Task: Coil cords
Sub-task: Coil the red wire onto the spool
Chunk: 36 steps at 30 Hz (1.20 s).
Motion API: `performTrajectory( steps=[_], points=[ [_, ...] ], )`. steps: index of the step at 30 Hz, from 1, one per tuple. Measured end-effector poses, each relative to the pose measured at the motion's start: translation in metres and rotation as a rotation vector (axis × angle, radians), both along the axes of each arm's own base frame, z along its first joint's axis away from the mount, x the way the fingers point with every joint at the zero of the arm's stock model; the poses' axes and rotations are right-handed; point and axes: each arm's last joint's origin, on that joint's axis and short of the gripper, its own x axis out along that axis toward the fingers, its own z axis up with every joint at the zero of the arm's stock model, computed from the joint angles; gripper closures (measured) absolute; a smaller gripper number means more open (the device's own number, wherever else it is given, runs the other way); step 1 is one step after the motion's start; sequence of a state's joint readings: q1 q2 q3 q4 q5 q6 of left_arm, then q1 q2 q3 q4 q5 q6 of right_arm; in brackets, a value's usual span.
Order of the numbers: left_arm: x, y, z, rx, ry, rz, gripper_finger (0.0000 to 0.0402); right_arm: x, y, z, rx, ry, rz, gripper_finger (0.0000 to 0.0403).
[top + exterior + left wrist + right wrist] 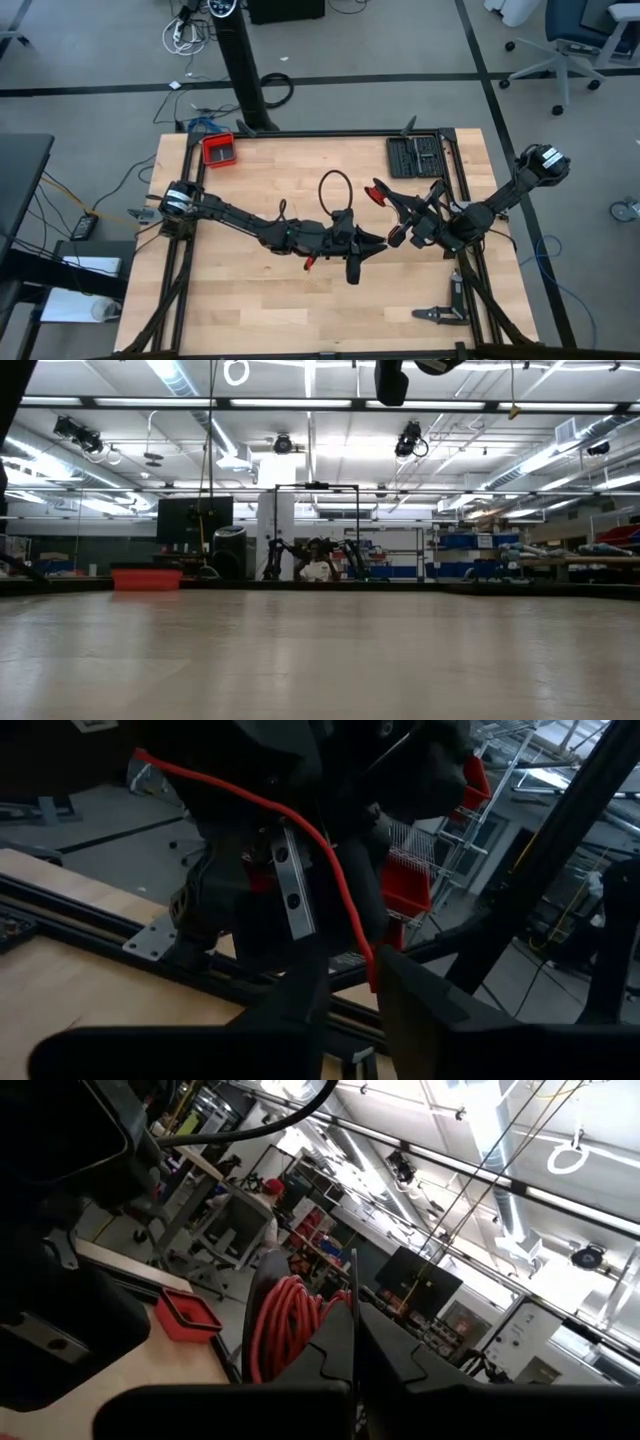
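The left gripper grabs the red cord (300,820) by its loose end (371,970) next, so the rest stays free to wind into the coil.
The cord is a thin red wire. Most of it is wound on a small spool (378,193) (285,1325) held above the table's middle by my right gripper (388,202) (353,1320), which is shut on it. One loose red strand (300,825) runs from there down between the fingers of my left gripper (370,246) (350,995). That gripper stands level just nearer than the spool, its fingers a little apart. In the low view both grippers are above the picture. My left gripper has the red strand's lower end (371,965) lying along the inner face of one finger (420,1010); I cannot tell whether the finger touches it. My right gripper pinches the rim of the spool's black end disc between its two shut fingers, reaching about level toward the table's far left. The spool stands upright behind the fingers, clear of the table.
A thicker black cable loop (335,188) on my left arm arches above the table just left of the spool. A red tray (218,150) (147,578) sits at the far left corner and a black tool case (415,155) at the far right. A black clamp (440,313) lies near the right front.
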State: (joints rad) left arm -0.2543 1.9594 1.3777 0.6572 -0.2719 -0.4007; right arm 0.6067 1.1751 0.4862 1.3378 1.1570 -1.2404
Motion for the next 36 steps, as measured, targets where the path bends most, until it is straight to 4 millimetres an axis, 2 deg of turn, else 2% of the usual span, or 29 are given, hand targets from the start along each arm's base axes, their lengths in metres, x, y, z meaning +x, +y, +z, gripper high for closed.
performTrajectory(
  steps=[5, 10, 16, 23, 27, 36],
  points=[
    [0.0, 0.002, 0.0, 0.012, -0.003, 0.055, 0.0319, -0.001, 0.002, 0.0, -0.004, -0.002, 0.014, 0.0402],
    [0.0, 0.002, 0.001, 0.067, 0.0, 0.063, 0.0389, -0.001, 0.003, 0.0, -0.005, -0.002, 0.022, 0.0402],
    [0.0, 0.001, 0.0, 0.104, 0.01, 0.061, 0.0399, -0.001, 0.003, 0.0, -0.004, -0.002, 0.021, 0.0402],
    [0.001, 0.004, -0.01, 0.134, 0.106, 0.032, 0.04, -0.004, 0.006, 0.001, 0.003, -0.021, 0.051, 0.0402],
    [0.001, 0.009, -0.014, 0.148, 0.158, 0.115, 0.0401, -0.006, 0.011, 0.002, 0.003, -0.045, 0.104, 0.0402],
    [-0.004, 0.019, -0.026, 0.275, 0.32, 0.426, 0.0401, -0.013, 0.021, 0.002, 0.086, -0.091, 0.185, 0.0402]
  ],
)
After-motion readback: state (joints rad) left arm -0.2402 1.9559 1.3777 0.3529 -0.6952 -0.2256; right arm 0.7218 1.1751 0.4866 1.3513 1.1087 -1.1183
